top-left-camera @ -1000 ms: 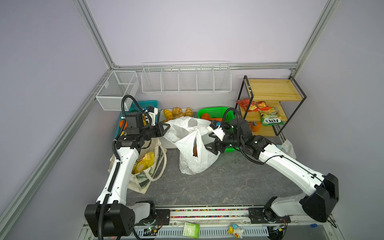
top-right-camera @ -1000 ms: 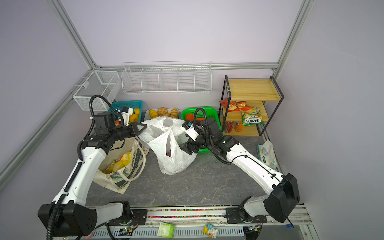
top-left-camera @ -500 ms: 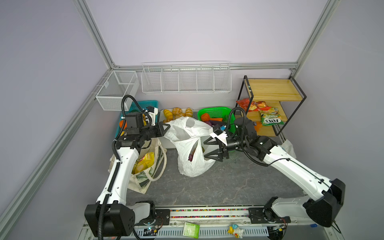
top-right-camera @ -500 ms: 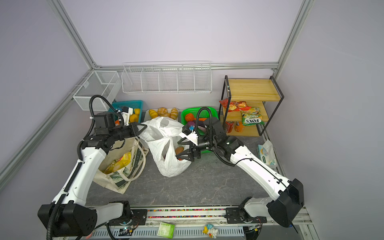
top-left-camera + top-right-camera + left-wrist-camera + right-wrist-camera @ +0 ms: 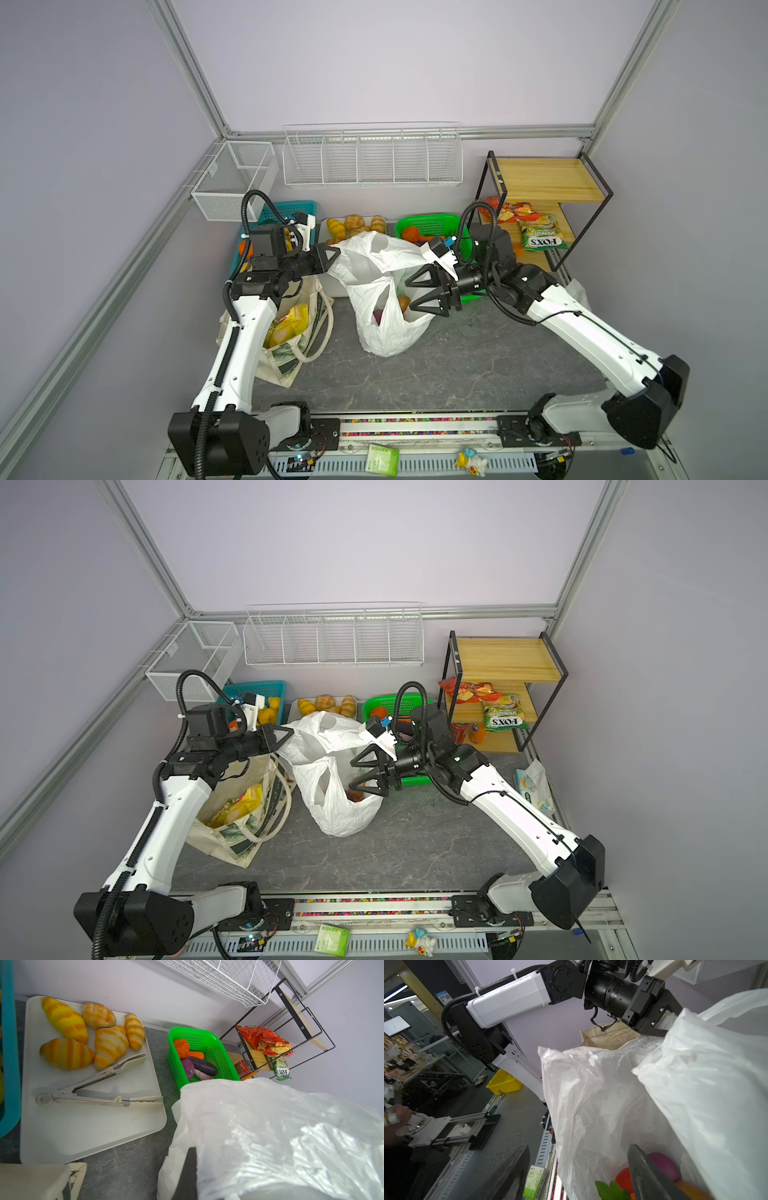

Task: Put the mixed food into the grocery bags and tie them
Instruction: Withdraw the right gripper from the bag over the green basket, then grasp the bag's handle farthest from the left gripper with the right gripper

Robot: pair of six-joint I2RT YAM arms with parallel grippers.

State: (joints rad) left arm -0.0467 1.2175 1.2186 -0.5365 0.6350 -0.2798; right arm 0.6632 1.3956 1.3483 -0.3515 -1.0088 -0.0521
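My right gripper grips the white plastic bag (image 5: 382, 328) by its rim opposite my left gripper next, freeing that gripper to regrip the bag for tying.
The white plastic bag (image 5: 382, 328) (image 5: 336, 812) stands mid-table with its mouth pulled open. My left gripper (image 5: 336, 252) (image 5: 290, 732) is shut on its far-left rim; in the left wrist view the plastic (image 5: 270, 1136) drapes over one dark finger (image 5: 188, 1172). My right gripper (image 5: 410, 295) (image 5: 352, 775) (image 5: 579, 1147) is open at the bag's right side, the bag wall (image 5: 591, 1095) between its fingers. Inside lie a red tomato (image 5: 623, 1176), a purple onion (image 5: 664, 1165) and something orange. The canvas tote (image 5: 291, 361) (image 5: 232, 841) holds yellow snack packets (image 5: 291, 324).
Behind the bag stand a green basket (image 5: 432, 224) (image 5: 216, 1039) of vegetables, a white tray (image 5: 83, 1136) with croissants and tongs, and a teal basket (image 5: 291, 208). The wooden shelf (image 5: 540, 183) at the right holds packets. A small white packet (image 5: 534, 783) lies beside it.
My right gripper stayed at the bag's right side and turned, now pointing left at the mouth, jaws slightly narrower. The left gripper kept its hold and place.
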